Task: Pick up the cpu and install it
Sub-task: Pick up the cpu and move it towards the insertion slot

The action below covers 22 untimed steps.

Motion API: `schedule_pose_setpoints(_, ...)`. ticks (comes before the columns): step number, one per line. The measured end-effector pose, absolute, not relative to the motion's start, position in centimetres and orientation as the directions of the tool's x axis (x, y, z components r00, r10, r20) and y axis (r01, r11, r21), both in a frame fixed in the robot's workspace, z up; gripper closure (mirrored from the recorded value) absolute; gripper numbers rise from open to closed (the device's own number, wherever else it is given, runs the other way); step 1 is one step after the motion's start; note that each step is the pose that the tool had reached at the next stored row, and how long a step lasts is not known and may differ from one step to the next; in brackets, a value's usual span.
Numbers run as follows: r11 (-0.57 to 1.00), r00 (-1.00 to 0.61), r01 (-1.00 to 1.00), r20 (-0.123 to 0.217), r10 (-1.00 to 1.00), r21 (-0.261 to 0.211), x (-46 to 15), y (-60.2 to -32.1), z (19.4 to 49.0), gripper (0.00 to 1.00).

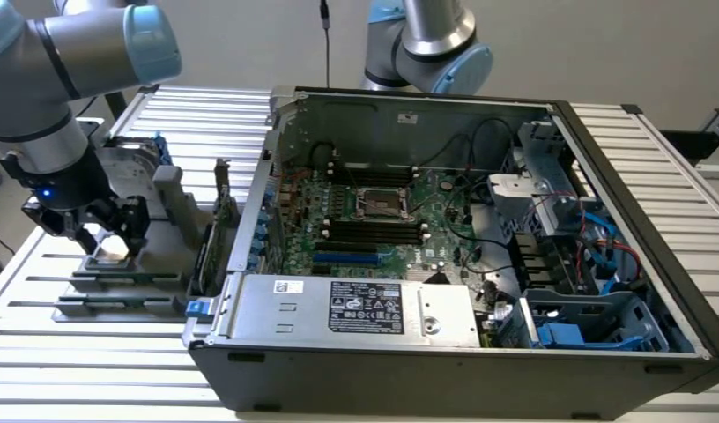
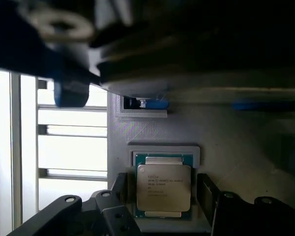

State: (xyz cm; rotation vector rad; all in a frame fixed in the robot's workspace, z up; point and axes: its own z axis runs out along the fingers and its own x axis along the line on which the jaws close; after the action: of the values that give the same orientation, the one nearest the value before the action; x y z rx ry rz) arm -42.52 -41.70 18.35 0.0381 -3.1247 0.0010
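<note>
The holder's raised side wraps one edge of the cpu (image 2: 163, 189), so I should next grab the cpu by its two open side edges with my gripper to install it.
The cpu (image 2: 163, 189), a flat square chip with a silver-grey lid and printed text, lies in a recess of a grey holder (image 2: 152, 132). My gripper (image 2: 162, 179) is open, with one black finger (image 2: 119, 189) on each side of the chip and a gap to each. In the exterior view the gripper (image 1: 99, 231) hangs low over the cpu (image 1: 110, 253) on the holder (image 1: 119, 286), at that view's left. The empty processor socket (image 1: 383, 204) sits in the middle of the motherboard inside the open computer case (image 1: 454, 352).
A grey power supply box with a white label (image 1: 359, 308) fills the case's near side. Blue drive brackets (image 1: 571, 335) and cables crowd the case's right side. Upright parts (image 1: 159, 167) stand on the holder behind my gripper. The base of my arm (image 1: 425, 44) stands behind the case.
</note>
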Motion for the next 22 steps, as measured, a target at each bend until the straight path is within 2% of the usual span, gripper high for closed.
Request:
schedule_pose_setpoints(2, 1.000, -1.000, -0.024, 0.017, -0.024, 0.000, -42.5, -41.7, 18.3, 0.33)
schedule_pose_setpoints(3, 1.000, -1.000, -0.024, 0.018, -0.024, 0.000, -42.5, -41.7, 18.4, 0.35)
schedule_pose_setpoints(4, 1.000, -1.000, -0.024, 0.018, -0.024, 0.000, -42.5, -41.7, 18.4, 0.42)
schedule_pose_setpoints(10, 1.000, -1.000, -0.024, 0.019, -0.024, 0.000, -42.4, -41.7, 18.4, 0.45)
schedule_pose_setpoints(17, 1.000, -1.000, -0.024, 0.019, -0.024, 0.000, -42.4, -41.7, 19.4, 0.45)
schedule_pose_setpoints(22, 1.000, -1.000, -0.024, 0.020, -0.024, 0.000, -42.4, -41.7, 21.3, 0.45)
